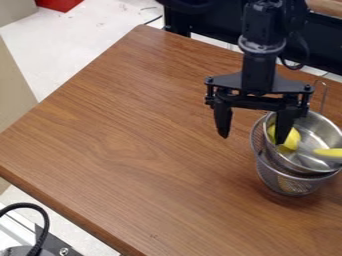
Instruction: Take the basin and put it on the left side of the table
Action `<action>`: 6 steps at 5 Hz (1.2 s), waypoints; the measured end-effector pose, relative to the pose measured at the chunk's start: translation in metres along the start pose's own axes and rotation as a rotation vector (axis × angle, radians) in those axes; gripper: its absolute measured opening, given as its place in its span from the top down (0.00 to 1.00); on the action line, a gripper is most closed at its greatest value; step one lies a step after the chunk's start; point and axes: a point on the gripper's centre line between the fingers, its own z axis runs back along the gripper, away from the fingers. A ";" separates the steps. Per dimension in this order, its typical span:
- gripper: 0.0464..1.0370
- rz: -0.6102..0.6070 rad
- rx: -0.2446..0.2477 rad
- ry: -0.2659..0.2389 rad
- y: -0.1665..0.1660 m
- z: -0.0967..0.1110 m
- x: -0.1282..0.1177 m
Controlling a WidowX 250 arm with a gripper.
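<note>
The gripper takes hold of the basin (325, 131) by its rim next, to put the basin on the other side of the table.
My gripper (254, 132) hangs over the right half of the table, open. Its right finger overlaps the left part of the shiny metal basin (325, 131), while the left finger stands over bare wood to the left of it. Whether the right finger is inside the rim or above it, I cannot tell. The basin sits tilted in a wire-mesh basket (284, 181) near the right edge of the view. In the basin lie a yellow object (292, 140), partly covered by the right finger, and a second yellow piece (328, 152) at the right.
Brown wood makes up the table (127, 135), its left side stretching toward the lower left. A thin wire handle (324, 97) rises behind the basin. Dark equipment stands along the table's back edge. Beyond the front left edge lies a black cable (45, 220).
</note>
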 end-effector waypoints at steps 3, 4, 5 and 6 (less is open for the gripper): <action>0.04 0.064 0.039 -0.044 -0.017 -0.016 0.005; 0.09 0.081 0.031 -0.067 -0.019 -0.017 0.006; 0.37 0.081 0.014 -0.068 -0.019 -0.019 0.007; 0.67 0.091 0.021 -0.071 -0.018 -0.024 0.010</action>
